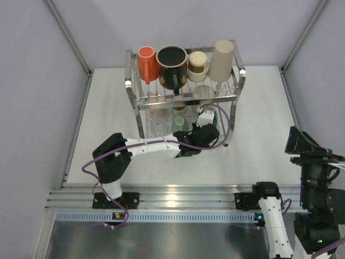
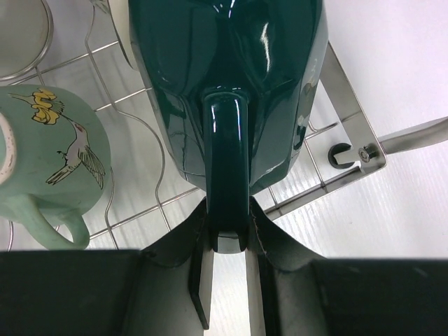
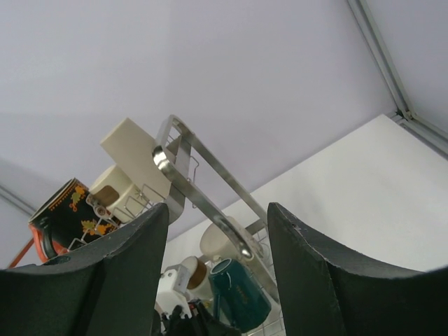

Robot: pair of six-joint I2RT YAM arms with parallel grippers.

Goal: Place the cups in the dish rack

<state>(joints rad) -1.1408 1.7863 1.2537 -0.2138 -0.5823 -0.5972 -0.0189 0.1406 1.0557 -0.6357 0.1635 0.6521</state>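
Note:
The teal mug is over the wire bottom of the rack's lower shelf and would rest on that shelf, so my left gripper should open.
The dish rack [image 1: 129,84] stands at the table's back centre. Its upper tier holds an orange cup [image 1: 146,62], a black patterned mug [image 1: 171,65], a brown-cream paper cup [image 1: 197,63] and a tall beige cup [image 1: 221,59]. My left gripper [image 1: 202,130] reaches into the lower tier and is shut on the handle [image 2: 227,168] of a teal mug [image 2: 231,77], which rests over the wire floor [image 2: 140,210] near the rack's right corner. A green bird mug [image 2: 59,161] sits to its left. My right gripper [image 3: 218,224] is open and empty, far to the right [image 1: 297,141].
More pale cups sit on the lower tier behind the teal mug [image 3: 241,294]. A rack post and foot [image 2: 350,155] stand just right of the mug. The rack's top rail [image 3: 203,203] shows in the right wrist view. Grey walls enclose the white table [image 1: 259,151].

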